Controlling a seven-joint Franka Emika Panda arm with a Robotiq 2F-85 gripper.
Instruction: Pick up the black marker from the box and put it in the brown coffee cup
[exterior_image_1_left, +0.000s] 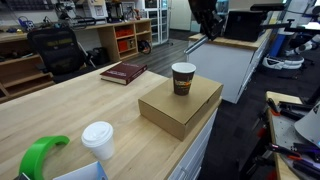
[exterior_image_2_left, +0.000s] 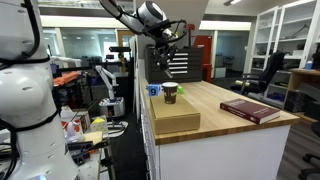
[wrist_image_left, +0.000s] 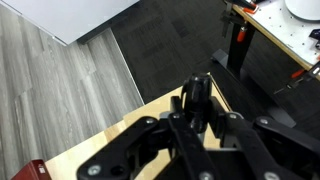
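The black marker (wrist_image_left: 196, 92) hangs high and short of the cup's rim and would fall past if I opened now, so my gripper should lower about 6 cm and move outward about 4 cm first, then let go of the marker.
The brown coffee cup (exterior_image_1_left: 183, 78) stands upright on the tan cardboard box (exterior_image_1_left: 185, 108) at the table's edge; both also show in an exterior view, the cup (exterior_image_2_left: 170, 92) on the box (exterior_image_2_left: 176, 118). My gripper (exterior_image_1_left: 207, 30) hangs high above and short of the cup, well clear of it, and shows in an exterior view (exterior_image_2_left: 165, 45) too. In the wrist view the gripper (wrist_image_left: 196, 108) is shut on a short black stick, the black marker (wrist_image_left: 196, 92). I see no marker lying on the box.
A dark red book (exterior_image_1_left: 123, 72) lies on the wooden table (exterior_image_1_left: 70, 115) behind the box. A white lidded cup (exterior_image_1_left: 98, 140) and a green object (exterior_image_1_left: 40, 155) sit at the near end. The table edge drops to the floor beside the box.
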